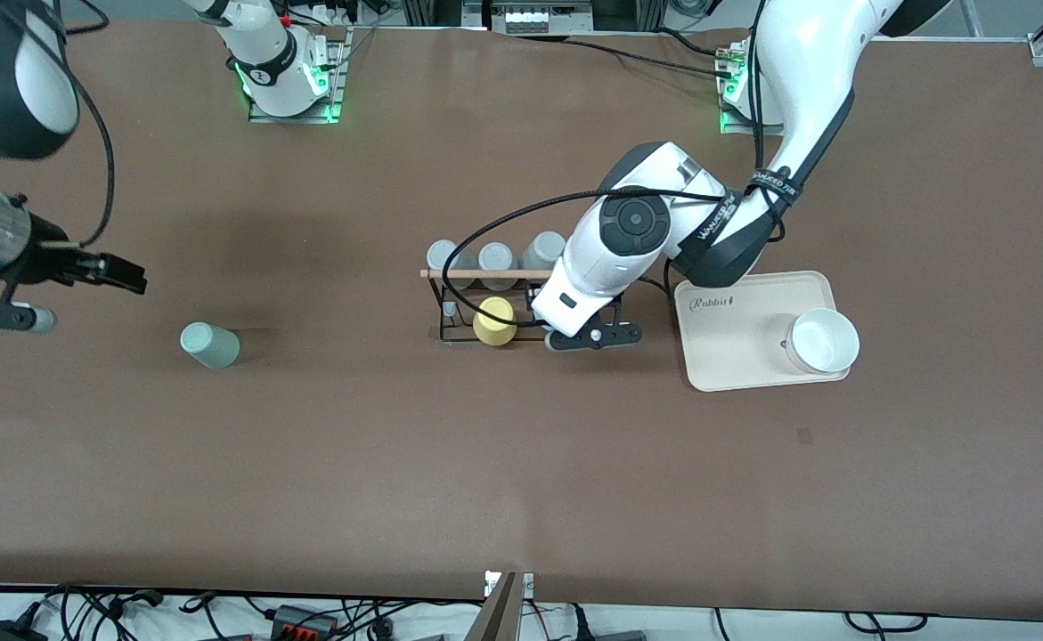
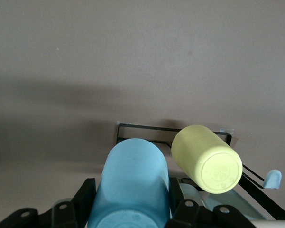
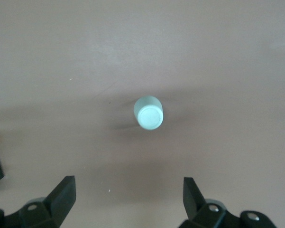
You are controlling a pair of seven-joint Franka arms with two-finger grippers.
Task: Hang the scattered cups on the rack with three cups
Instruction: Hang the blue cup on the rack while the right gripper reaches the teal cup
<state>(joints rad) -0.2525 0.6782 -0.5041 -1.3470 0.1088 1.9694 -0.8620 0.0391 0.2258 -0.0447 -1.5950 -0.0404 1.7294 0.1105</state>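
I should next grab the sage green cup with my right gripper by its closed base end, to hang the cup on the wire rack [image 1: 450, 307].
The black wire rack [image 1: 450, 307] with a wooden rod [image 1: 485, 274] stands mid-table. Three pale grey cups [image 1: 496, 257] hang on its side farther from the front camera, and a yellow cup [image 1: 494, 320] hangs on its nearer side. My left gripper [image 1: 590, 336] is beside the yellow cup at the rack's end toward the left arm. In the left wrist view it [image 2: 133, 199] is shut on the light blue cup [image 2: 135, 171], next to the yellow cup [image 2: 208, 159] and the rack wire [image 2: 147, 128]. The sage green cup [image 1: 209, 344] stands upside down on the table. My right gripper [image 1: 0, 312] is open; the sage cup [image 3: 148, 114] lies ahead of its open jaws [image 3: 128, 190].
A cream tray [image 1: 753, 356] with a white bowl [image 1: 824, 341] on it lies beside the rack, toward the left arm's end. Brown table surface surrounds the sage cup.
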